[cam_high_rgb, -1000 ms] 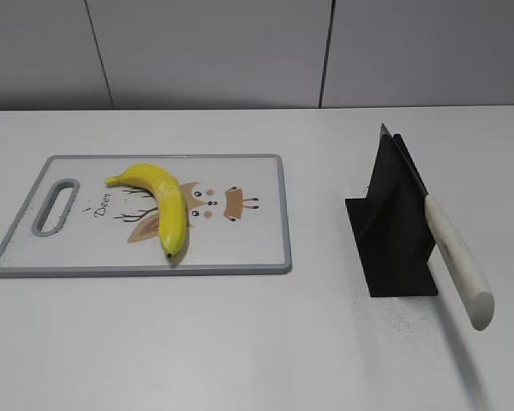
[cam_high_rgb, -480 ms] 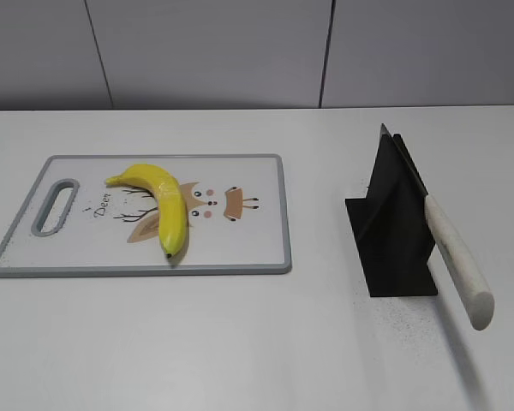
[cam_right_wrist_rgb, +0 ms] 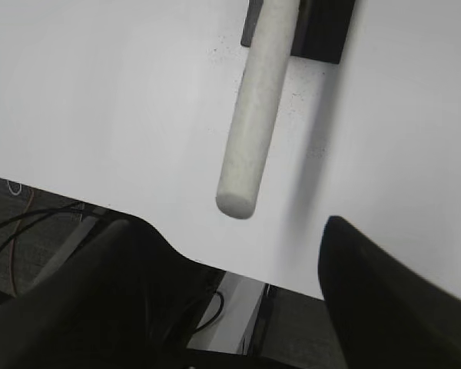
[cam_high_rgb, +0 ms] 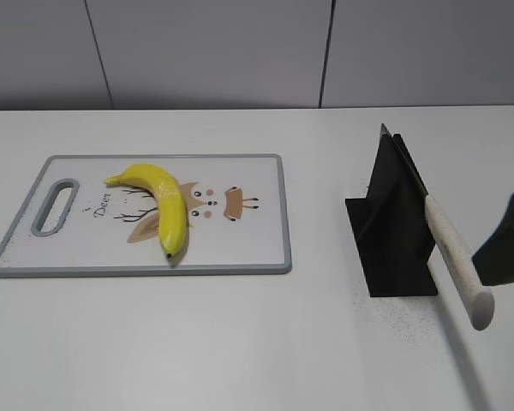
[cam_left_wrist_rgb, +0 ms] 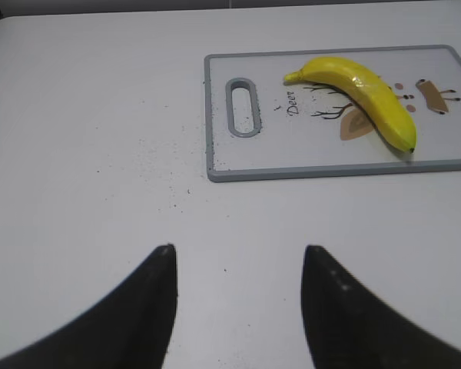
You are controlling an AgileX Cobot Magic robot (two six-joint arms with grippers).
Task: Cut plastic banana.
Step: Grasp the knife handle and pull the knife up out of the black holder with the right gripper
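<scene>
My right gripper should next grab the knife's white handle (cam_high_rgb: 459, 261) (cam_right_wrist_rgb: 251, 134) to cut the plastic banana, because the handle sticks out and the black stand hems in the blade on both sides.
The plastic banana (cam_high_rgb: 160, 205) lies whole on the cutting board (cam_high_rgb: 248, 248); it also shows in the left wrist view (cam_left_wrist_rgb: 361, 88) at the top right. A knife with a white handle (cam_high_rgb: 459, 261) rests in a black stand (cam_high_rgb: 394, 231). My right gripper (cam_high_rgb: 510, 240) enters at the right edge, just right of the handle. In the right wrist view it is open (cam_right_wrist_rgb: 230, 231), with the handle end (cam_right_wrist_rgb: 252, 131) just ahead of the jaws. My left gripper (cam_left_wrist_rgb: 238, 254) is open and empty over bare table, well short of the board (cam_left_wrist_rgb: 215, 115).
The white table's near edge (cam_right_wrist_rgb: 215, 261) runs under my right gripper, with cables and floor below. Dark specks lie on the table left of the board (cam_left_wrist_rgb: 150, 161).
My right gripper has come into the exterior view at the right edge, beside the knife handle. The banana, board and knife have not moved.
</scene>
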